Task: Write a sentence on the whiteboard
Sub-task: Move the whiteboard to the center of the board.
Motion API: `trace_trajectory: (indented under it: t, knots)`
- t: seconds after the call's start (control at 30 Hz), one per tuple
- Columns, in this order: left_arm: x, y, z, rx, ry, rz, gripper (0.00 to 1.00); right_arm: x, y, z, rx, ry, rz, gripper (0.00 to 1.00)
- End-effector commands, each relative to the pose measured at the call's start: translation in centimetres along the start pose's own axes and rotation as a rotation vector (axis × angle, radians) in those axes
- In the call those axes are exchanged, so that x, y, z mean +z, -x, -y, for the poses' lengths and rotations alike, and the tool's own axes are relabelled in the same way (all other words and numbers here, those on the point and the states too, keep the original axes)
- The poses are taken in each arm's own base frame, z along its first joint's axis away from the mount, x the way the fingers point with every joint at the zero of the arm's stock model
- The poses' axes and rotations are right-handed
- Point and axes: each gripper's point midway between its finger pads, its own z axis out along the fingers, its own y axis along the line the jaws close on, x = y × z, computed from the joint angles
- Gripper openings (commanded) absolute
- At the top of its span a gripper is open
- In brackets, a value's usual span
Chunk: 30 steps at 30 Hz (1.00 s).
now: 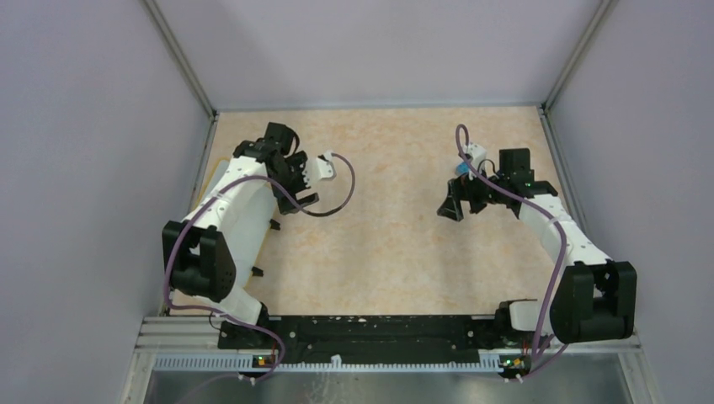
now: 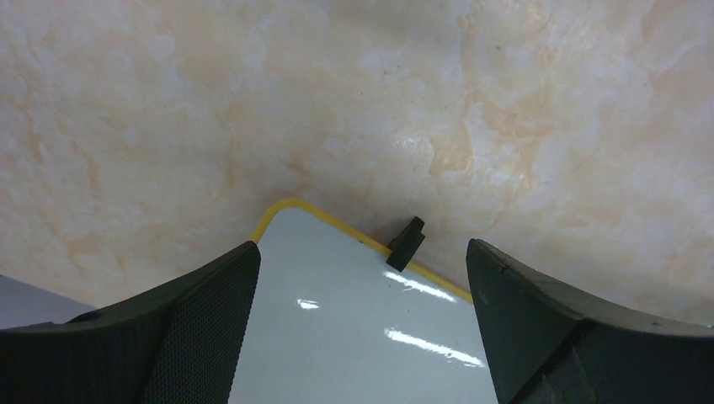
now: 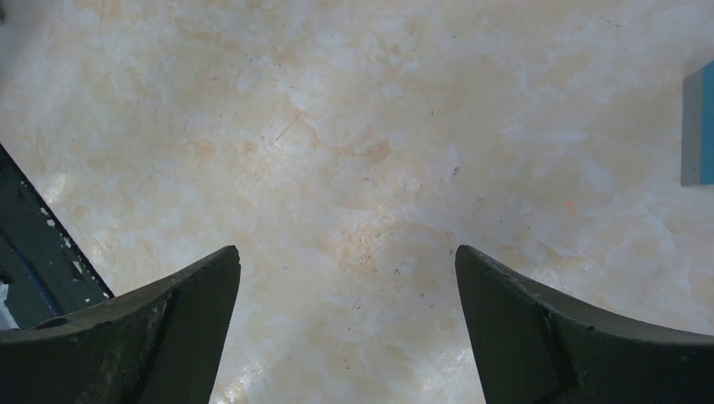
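Note:
My left gripper grabs the whiteboard by the black clip foot on its yellow rim next, which leaves the white surface free for writing.
The whiteboard lies flat at the table's left side, white with a yellow rim and a black clip foot. In the top view it is mostly hidden under my left arm; a strip and a clip foot show. The surface that shows is blank; no sentence is visible. My left gripper is open and empty above one corner of the board, also seen from above. My right gripper is open and empty over bare table. No marker is in view.
A small blue block lies just behind the right gripper, at the right edge of the right wrist view. Grey walls enclose the table on three sides. The black base rail runs along the near edge.

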Motion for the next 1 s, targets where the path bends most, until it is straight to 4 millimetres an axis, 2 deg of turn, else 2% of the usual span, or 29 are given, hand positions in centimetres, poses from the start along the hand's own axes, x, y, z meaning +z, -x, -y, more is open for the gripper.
trace_trajectory:
  t: [0.0,0.23,0.53,0.77,0.97]
  knots:
    - [0.6,-2.3,0.6,0.227,-0.063,-0.102,0.95,-0.6,2.3,-0.6,-0.062,0.034,0.045,0.96]
    - [2.2,-4.5,1.9,0.401,-0.15,-0.171,0.9,-0.6,2.4,-0.7,-0.064,0.038,0.04,0.96]
    - [5.3,-6.7,2.5,0.434,-0.213,-0.244,0.79,-1.2,2.8,-0.8,-0.069,0.027,0.039,0.96]
    - [6.1,-8.9,2.8,0.453,-0.252,-0.343,0.67,-1.6,2.5,-1.6,-0.069,0.055,0.039,0.96]
    - [6.5,-10.3,3.3,0.459,-0.262,-0.396,0.59,-1.5,2.6,-1.4,-0.064,0.052,0.042,0.96]
